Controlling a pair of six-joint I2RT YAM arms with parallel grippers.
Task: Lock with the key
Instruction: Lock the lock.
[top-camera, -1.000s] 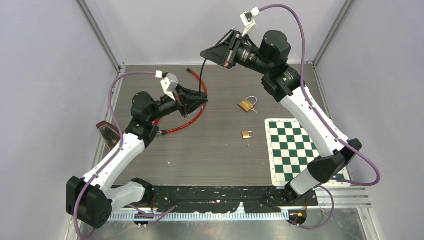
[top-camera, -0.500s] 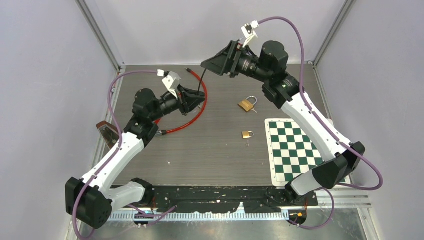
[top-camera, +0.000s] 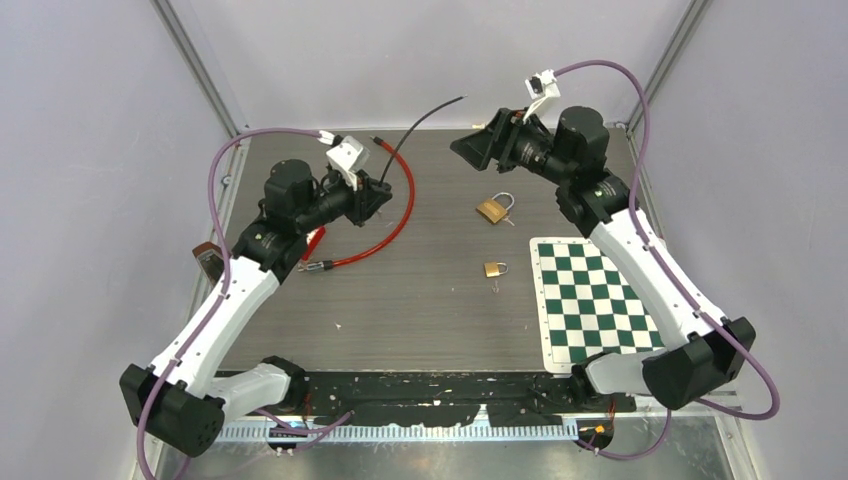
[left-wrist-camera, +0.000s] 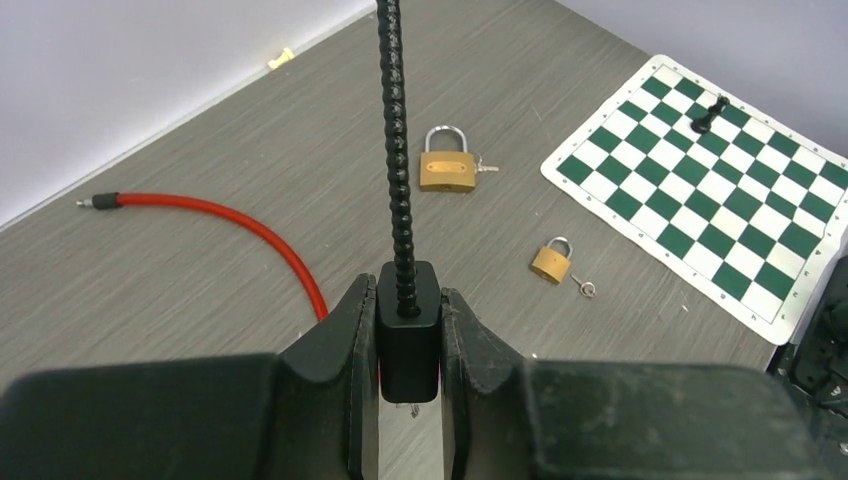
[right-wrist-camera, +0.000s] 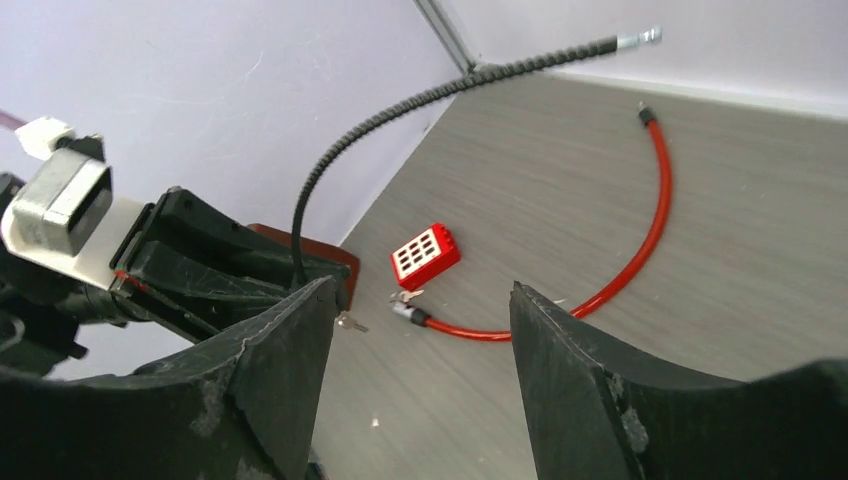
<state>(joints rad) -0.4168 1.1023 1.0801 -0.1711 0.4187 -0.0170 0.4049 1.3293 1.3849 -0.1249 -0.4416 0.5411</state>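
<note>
The right gripper grabs the black ribbed cable just behind its free metal tip (top-camera: 450, 103) (right-wrist-camera: 599, 48) next, which leaves the cable's tip free to go into the lock body.
My left gripper (left-wrist-camera: 408, 292) is shut on the black lock body (left-wrist-camera: 408, 335) of a black ribbed cable (top-camera: 425, 118). The cable arcs up and back to a free metal tip (right-wrist-camera: 640, 38). A small silver key (right-wrist-camera: 350, 321) shows just under that lock body. My right gripper (right-wrist-camera: 420, 290) hovers open at the back of the table (top-camera: 470, 148), with nothing between its fingers and apart from the cable. A large brass padlock (top-camera: 491, 210) and a small brass padlock (top-camera: 494, 268) lie on the table, a tiny key (left-wrist-camera: 585, 288) beside the small one.
A red cable (top-camera: 400, 215) curves across the back left, its near end with keys (right-wrist-camera: 405, 297) next to a red block (right-wrist-camera: 425, 254). A green-and-white chessboard mat (top-camera: 590, 300) lies at the right, with a black chess piece (left-wrist-camera: 707, 113) on it.
My right gripper opened, let go of the black cable's free end and drew away to the right. The cable end sprang up. My left gripper pulled back left with the lock body.
</note>
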